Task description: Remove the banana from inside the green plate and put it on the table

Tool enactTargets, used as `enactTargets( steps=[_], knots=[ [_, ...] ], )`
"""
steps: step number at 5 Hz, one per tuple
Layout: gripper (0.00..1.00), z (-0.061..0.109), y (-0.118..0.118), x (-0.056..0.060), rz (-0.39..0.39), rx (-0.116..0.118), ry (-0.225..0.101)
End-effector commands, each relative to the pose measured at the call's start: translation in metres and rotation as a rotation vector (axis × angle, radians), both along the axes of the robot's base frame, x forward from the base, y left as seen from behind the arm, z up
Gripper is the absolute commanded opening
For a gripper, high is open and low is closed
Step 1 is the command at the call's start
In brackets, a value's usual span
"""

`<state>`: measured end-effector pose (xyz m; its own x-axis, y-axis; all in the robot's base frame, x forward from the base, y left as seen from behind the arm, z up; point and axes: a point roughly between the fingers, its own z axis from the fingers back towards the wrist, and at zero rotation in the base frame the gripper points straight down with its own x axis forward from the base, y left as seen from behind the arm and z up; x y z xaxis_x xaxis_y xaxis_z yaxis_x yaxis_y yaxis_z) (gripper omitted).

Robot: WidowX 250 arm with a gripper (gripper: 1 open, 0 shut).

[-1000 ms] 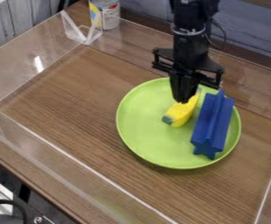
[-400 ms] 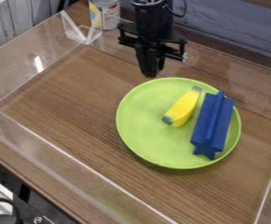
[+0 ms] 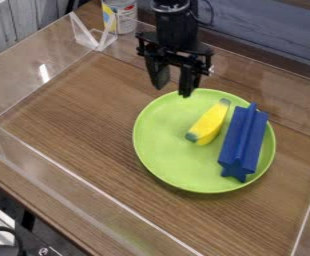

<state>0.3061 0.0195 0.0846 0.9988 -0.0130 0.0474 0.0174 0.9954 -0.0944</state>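
Note:
My gripper reaches the banana and grabs its curved middle [image 3: 209, 121] next, to take it off the green plate and put it on the tabletop.
The small yellow banana [image 3: 209, 122] lies inside the lime-green plate [image 3: 171, 152], right of its centre, beside a blue ridged block [image 3: 242, 140]. My gripper [image 3: 171, 87] points down over the plate's far-left rim, up and left of the banana. It is open, with nothing between its black fingers [image 3: 155, 80]. The brown wood-grain table [image 3: 78, 120] stretches left of the plate.
Clear acrylic walls [image 3: 24, 60] run round the table's edges. A white can with a yellow and blue label [image 3: 118, 14] and a clear plastic stand [image 3: 91, 35] sit beyond the back wall. The blue block takes up the plate's right side.
The gripper left the banana, moved up and left to the plate's far rim, and opened its jaws. The banana stays in the plate, barely shifted.

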Motion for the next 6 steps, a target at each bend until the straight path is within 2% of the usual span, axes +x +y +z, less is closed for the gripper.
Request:
enactTargets(
  steps=[1, 2, 4, 5, 6],
  knots=[
    [1.00, 0.007, -0.012, 0.011, -0.038, 0.001, -0.045],
    [1.00, -0.004, -0.021, 0.011, -0.071, -0.005, -0.026],
    [1.00, -0.032, -0.042, 0.019, -0.119, 0.006, -0.013],
    [1.00, -0.043, -0.043, 0.022, -0.121, 0.007, -0.002],
    [0.00, -0.049, -0.044, 0.024, -0.117, 0.009, 0.008]
  ],
)
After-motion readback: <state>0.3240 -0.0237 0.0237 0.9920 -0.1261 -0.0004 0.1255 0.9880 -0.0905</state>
